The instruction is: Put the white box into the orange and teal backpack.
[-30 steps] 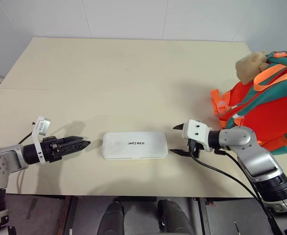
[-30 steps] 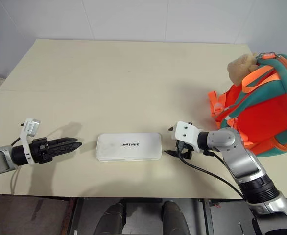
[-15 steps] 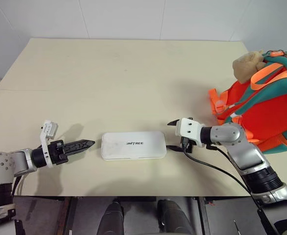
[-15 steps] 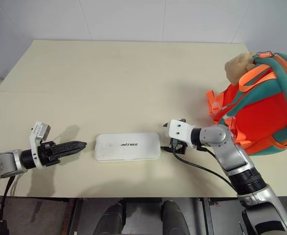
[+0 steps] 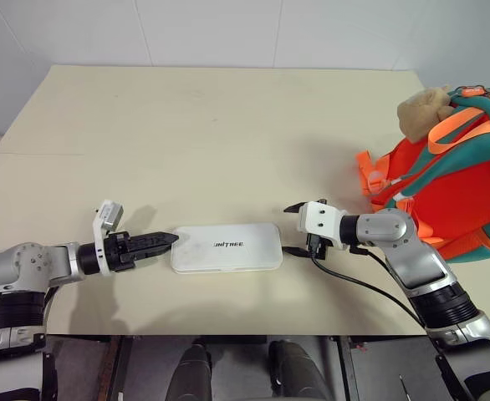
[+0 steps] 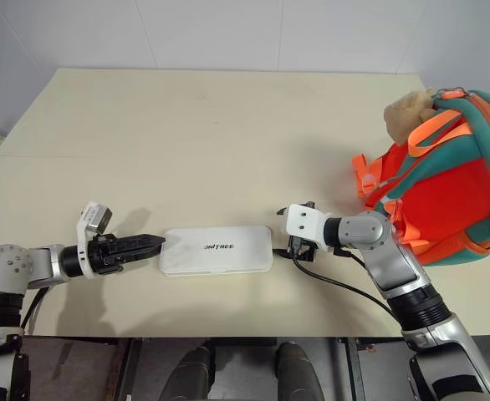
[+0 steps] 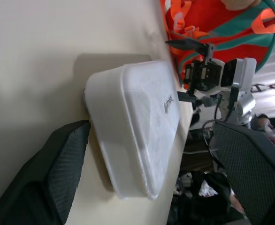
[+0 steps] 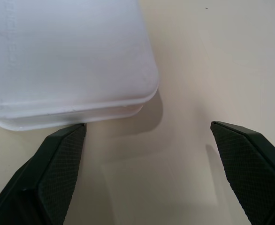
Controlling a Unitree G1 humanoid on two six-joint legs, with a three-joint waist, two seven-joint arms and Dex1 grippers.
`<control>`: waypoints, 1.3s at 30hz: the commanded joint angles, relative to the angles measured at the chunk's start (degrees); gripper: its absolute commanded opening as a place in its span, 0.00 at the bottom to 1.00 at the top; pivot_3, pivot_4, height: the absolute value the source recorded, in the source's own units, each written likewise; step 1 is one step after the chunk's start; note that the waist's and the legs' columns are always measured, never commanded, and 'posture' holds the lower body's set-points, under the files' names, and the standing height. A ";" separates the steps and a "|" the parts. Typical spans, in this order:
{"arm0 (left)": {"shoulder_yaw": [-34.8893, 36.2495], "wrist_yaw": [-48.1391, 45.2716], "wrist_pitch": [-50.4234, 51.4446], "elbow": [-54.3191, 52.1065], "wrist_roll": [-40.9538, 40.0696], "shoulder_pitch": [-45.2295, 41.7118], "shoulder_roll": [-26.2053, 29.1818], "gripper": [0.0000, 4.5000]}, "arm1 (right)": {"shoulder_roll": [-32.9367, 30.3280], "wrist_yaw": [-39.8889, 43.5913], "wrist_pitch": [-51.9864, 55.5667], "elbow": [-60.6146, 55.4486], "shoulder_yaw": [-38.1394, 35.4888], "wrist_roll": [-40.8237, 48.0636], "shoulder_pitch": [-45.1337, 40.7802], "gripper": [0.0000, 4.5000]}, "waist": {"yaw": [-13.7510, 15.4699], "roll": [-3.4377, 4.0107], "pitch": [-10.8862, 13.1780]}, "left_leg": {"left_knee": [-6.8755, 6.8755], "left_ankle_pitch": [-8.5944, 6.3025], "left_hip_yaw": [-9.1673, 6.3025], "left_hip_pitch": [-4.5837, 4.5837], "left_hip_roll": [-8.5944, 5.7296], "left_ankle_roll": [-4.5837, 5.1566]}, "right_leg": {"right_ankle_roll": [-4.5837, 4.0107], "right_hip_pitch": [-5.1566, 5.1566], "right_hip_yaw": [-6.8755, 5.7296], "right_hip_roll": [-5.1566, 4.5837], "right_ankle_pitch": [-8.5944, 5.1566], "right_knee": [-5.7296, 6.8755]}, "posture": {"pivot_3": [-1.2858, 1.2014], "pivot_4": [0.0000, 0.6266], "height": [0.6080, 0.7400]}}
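Note:
I should next grab the white box by its short end (image 5: 178, 249) with my left gripper, so it can go into the orange and teal backpack (image 5: 454, 184).
The white box (image 5: 227, 246) lies flat on the table near its front edge, lettering up. My left gripper (image 5: 171, 240) is at the box's left short end, open. In the left wrist view that end of the box (image 7: 128, 122) sits just ahead of its fingers (image 7: 62, 168). My right gripper (image 5: 289, 228) is open just off the box's right end, holding nothing. One of its fingers (image 8: 57, 159) lies by the box's corner (image 8: 81, 56). The orange and teal backpack (image 5: 454, 184) stands at the table's right edge with a tan plush (image 5: 421, 113) on top.
The beige table (image 5: 228, 125) stretches back to a white wall. Orange straps (image 5: 372, 177) hang from the backpack toward my right arm. A black cable (image 5: 354, 284) runs along that arm near the table's front edge.
My left gripper has slid right along the table and rolled, until its tips reach the box's left end. The right gripper has stayed put by the right end.

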 commanded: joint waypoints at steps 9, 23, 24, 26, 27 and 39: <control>-3.90 -3.44 -1.98 -0.95 0.32 -2.15 -0.51 0.99 | 1.08 -0.27 -1.44 0.01 -0.07 -0.23 -0.87 1.00 | -0.02 0.00 0.00 | 0.00 0.00 0.00 0.00 0.00 0.00 | 0.00 0.00 0.00 0.00 0.00 0.00 | 0.52 0.24 1.00; -1.08 -2.46 -1.72 1.95 -0.90 -4.88 -2.71 0.30 | 1.41 -0.07 -1.98 1.01 -0.33 -0.25 -1.86 1.00 | 0.10 0.00 0.00 | 0.00 0.00 0.00 -0.01 0.00 0.00 | 0.01 -0.01 -0.01 0.00 0.00 0.00 | 0.52 0.24 1.00; -0.18 -2.34 -1.08 2.75 -1.49 -5.38 -3.04 0.29 | 1.51 -0.09 -1.97 1.11 -0.43 -0.16 -2.16 1.00 | 0.10 0.00 0.00 | 0.00 0.00 0.00 -0.01 0.00 0.00 | 0.02 -0.01 -0.01 0.00 0.01 0.00 | 0.52 0.24 1.00; 1.39 -2.03 0.39 3.88 -2.61 -6.24 -3.59 0.29 | 1.63 -0.21 -2.05 1.28 -0.61 -0.07 -2.51 1.00 | 0.03 0.00 0.00 | 0.00 0.00 0.00 -0.01 0.00 -0.01 | 0.03 -0.01 0.00 0.00 0.01 0.00 | 0.52 0.24 1.00; 1.99 -1.77 0.79 3.93 -2.91 -6.44 -3.83 0.29 | 1.65 -0.23 -2.07 1.24 -0.71 -0.02 -2.55 1.00 | 0.03 0.00 0.00 | 0.00 0.00 0.00 -0.01 0.00 -0.01 | 0.03 -0.01 0.00 0.00 0.01 0.00 | 0.52 0.24 1.00; 16.66 10.82 5.39 -8.33 -12.08 -4.11 -12.62 0.29 | 3.51 -7.65 7.24 -12.20 -13.69 10.12 5.19 1.00 | 0.32 0.00 0.00 | -0.01 -0.02 -0.02 -0.12 0.00 -0.07 | 0.07 -0.05 0.00 -0.01 0.01 -0.02 | 0.52 0.24 1.00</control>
